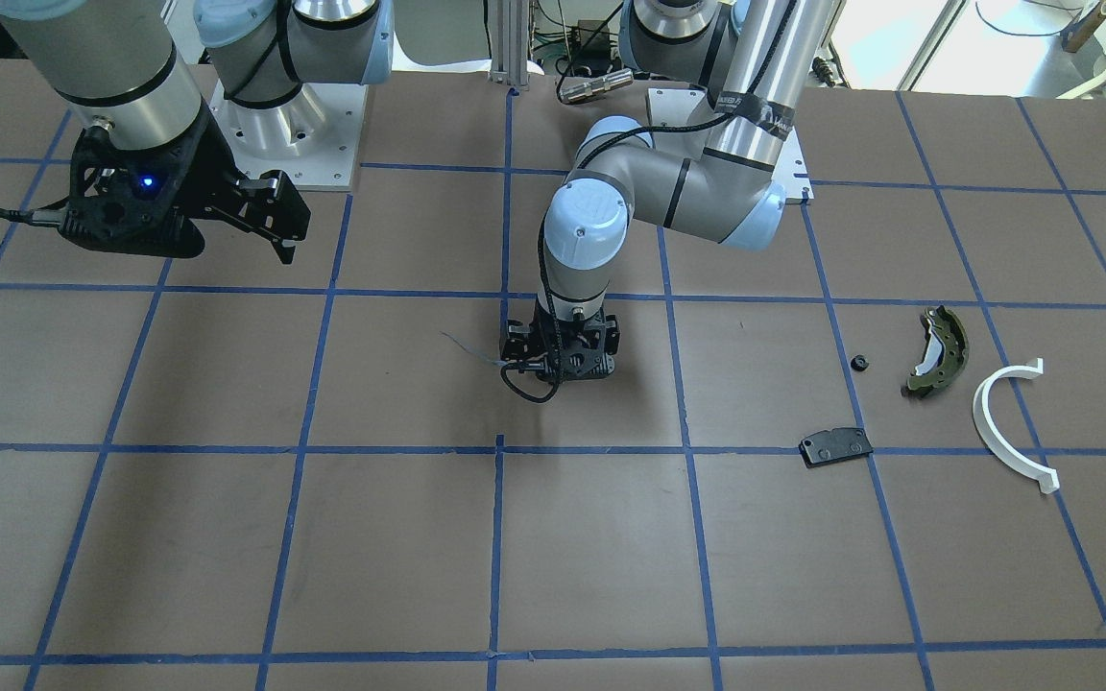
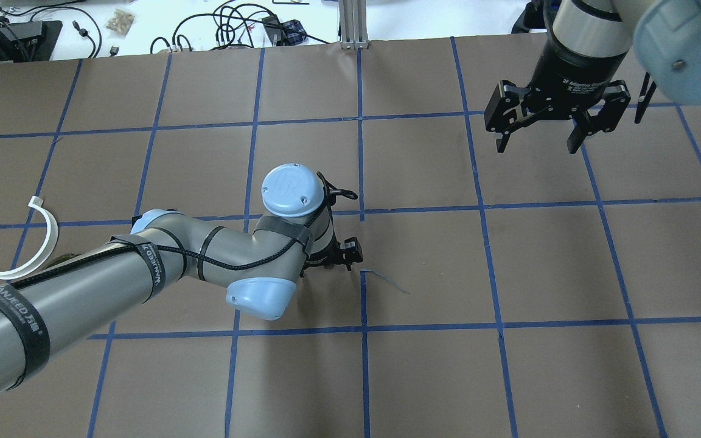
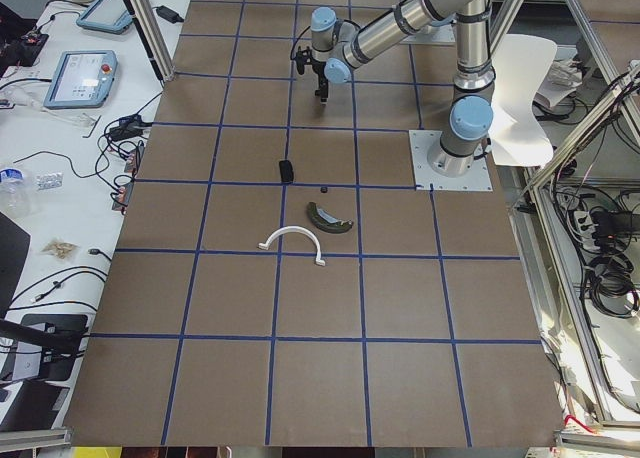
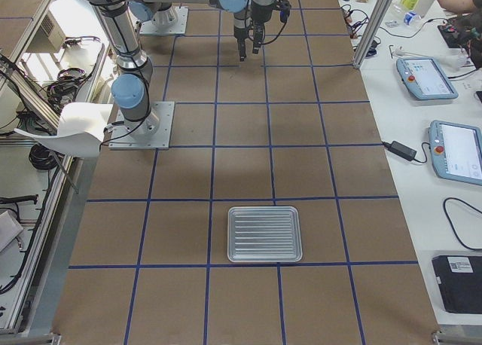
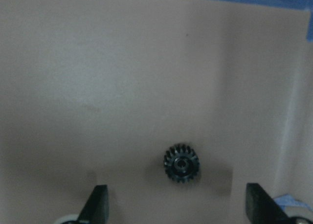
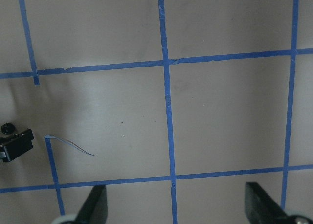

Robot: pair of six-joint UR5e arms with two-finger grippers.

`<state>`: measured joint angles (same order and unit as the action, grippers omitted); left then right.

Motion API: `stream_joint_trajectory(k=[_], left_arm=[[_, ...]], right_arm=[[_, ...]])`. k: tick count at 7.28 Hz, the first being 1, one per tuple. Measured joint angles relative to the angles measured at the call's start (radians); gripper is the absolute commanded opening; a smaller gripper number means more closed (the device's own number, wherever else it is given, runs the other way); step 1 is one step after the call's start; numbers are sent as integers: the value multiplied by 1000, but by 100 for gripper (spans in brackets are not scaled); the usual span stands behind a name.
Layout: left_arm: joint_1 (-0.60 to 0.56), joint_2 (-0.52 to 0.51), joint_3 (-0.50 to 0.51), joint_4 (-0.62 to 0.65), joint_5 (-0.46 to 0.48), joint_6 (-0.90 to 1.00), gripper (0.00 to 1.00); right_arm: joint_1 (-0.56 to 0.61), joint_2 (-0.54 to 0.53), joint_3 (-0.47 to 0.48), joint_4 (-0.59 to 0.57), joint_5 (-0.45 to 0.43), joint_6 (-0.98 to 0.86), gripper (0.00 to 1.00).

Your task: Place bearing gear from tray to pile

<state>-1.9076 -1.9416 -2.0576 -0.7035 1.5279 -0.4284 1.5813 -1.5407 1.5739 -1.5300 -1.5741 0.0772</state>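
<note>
The robot's left gripper will next grab the bearing gear by its toothed rim (image 5: 168, 163) to add the gear to the pile.
The bearing gear (image 5: 181, 164), small, black and toothed, lies flat on the brown table between my left gripper's fingers. My left gripper (image 5: 178, 207) is open and low over it, near the table's middle (image 1: 558, 369); the gear is hidden under it in the front view. The pile lies apart toward my left: an olive-green brake shoe (image 1: 937, 350), a white half-ring (image 1: 1009, 422), a flat black pad (image 1: 836, 446) and a small black part (image 1: 860, 363). My right gripper (image 2: 542, 131) is open and empty, held high. The ribbed metal tray (image 4: 265, 233) looks empty.
The table (image 1: 553, 557) is brown paper with a blue tape grid. A loose strip of tape (image 2: 387, 281) curls up beside my left gripper. Both arm bases (image 1: 289, 134) stand at the table's robot side. Tablets and cables lie off the table's edge.
</note>
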Motion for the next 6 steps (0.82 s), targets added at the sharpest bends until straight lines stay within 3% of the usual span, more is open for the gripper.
stream_joint_trajectory(k=[1,2,3,4,6], left_arm=[[1,-8,2,14,0,2,100],[2,-14,3,20,0,3,72],[3,-17,4,26,2,4,17],[4,-19,5,33,4,4,0],[5,-19,14,38,12,3,0]], right_arm=[[-1,-1,3,-5,-5,-4,100],[-1,-4,4,-6,-7,-4,100],[-1,-6,4,-7,-6,-3,100],[0,-9,5,-7,-4,-4,100],[0,-15,6,-5,-4,-6,100]])
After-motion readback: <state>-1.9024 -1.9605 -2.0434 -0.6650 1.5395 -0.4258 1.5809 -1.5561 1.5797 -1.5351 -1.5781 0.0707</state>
